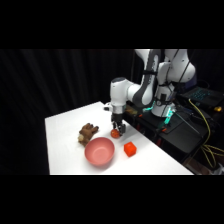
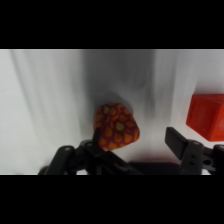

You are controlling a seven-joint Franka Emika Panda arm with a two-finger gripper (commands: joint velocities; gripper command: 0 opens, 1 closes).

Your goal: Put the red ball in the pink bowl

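Note:
The red ball has to drop into the pink bowl [image 1: 99, 151], so the gripper should next grab the ball around its spotted round body [image 1: 115, 133].
The red ball [image 2: 116, 126], red-orange with small yellowish spots, lies on the white table between my gripper's fingers, close against the left one. My gripper [image 2: 136, 138] is open, and the right finger [image 2: 178, 141] stands well clear of the ball. From the side, the gripper [image 1: 118, 131] is low over the table with the ball [image 1: 115, 134] at its tips. The pink bowl [image 1: 99, 151] sits just in front and to the left of them, upright and with nothing in it.
An angular red-orange block [image 1: 130, 149] rests to the right of the bowl and shows at the wrist view's right edge [image 2: 207, 117]. A brown plush toy [image 1: 88, 133] lies behind the bowl. Dark equipment and cables stand beyond the table's right edge.

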